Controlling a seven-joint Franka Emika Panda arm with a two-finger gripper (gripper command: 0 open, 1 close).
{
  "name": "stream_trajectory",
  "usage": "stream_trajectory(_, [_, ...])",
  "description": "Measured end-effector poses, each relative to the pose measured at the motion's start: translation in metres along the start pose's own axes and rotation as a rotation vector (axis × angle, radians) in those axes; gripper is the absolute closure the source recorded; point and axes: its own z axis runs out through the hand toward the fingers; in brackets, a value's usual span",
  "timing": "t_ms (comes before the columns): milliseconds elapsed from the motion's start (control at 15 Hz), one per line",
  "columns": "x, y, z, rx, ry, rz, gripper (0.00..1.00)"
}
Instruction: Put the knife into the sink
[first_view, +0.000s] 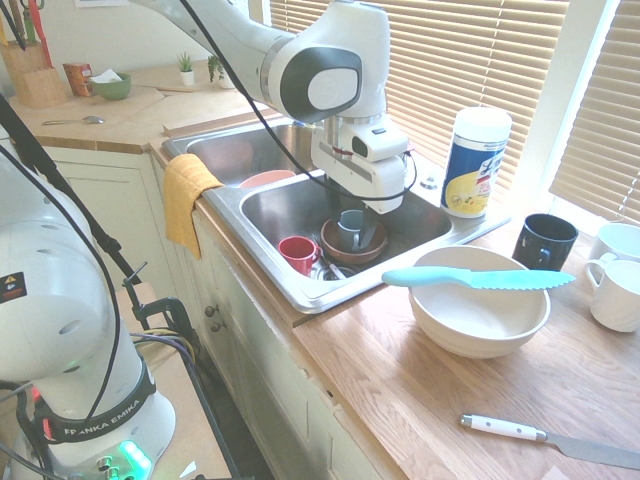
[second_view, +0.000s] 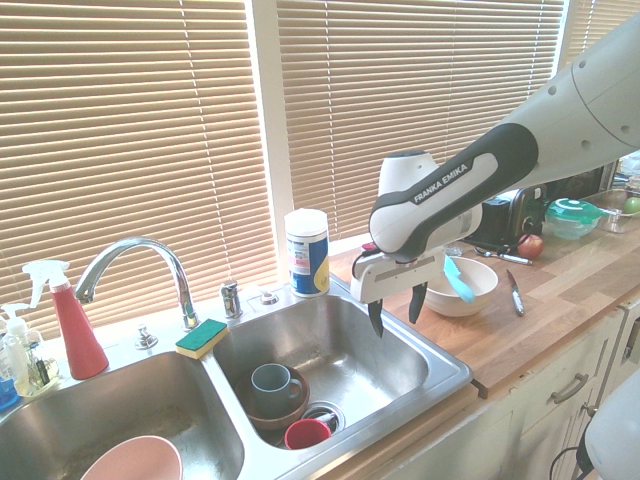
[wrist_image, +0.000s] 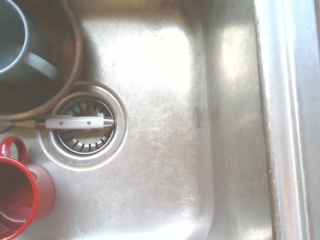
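Note:
My gripper grabs the knife by its handle next, since the blade of the knife lies across the white bowl.
The light turquoise knife (first_view: 480, 278) lies flat across the rim of a white bowl (first_view: 480, 320) on the wooden counter, right of the sink (first_view: 300, 290). The second exterior view shows the knife (second_view: 458, 280) on the same bowl (second_view: 485, 285), behind the arm. My gripper (second_view: 396, 310) hangs over the sink's right basin (second_view: 440, 370), fingers pointing down, open and empty. It is well apart from the knife. The wrist view looks straight down at the steel basin floor (wrist_image: 165, 125).
In the basin sit a grey mug (first_view: 351, 228) in a brown bowl, a red cup (first_view: 298, 253) and a white-handled utensil (wrist_image: 75, 122) over the drain. A wipes canister (first_view: 475, 160), dark mug (first_view: 544, 241), white mugs and a white-handled knife (first_view: 520, 431) stand on the counter. A yellow cloth (first_view: 185, 195) drapes the sink's edge.

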Motion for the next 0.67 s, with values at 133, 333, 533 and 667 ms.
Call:
stream_trajectory(133, [0.001, 0.000, 0.000, 0.000, 0.000, 0.002, 0.00])
stream_trajectory(333, [0.021, 0.000, -0.033, 0.004, 0.038, 0.058, 0.00])
stream_trajectory(533, [0.064, 0.030, -0.067, -0.033, 0.101, 0.231, 0.00])
stream_trajectory(667, [0.090, 0.058, -0.073, -0.038, 0.118, 0.349, 0.00])
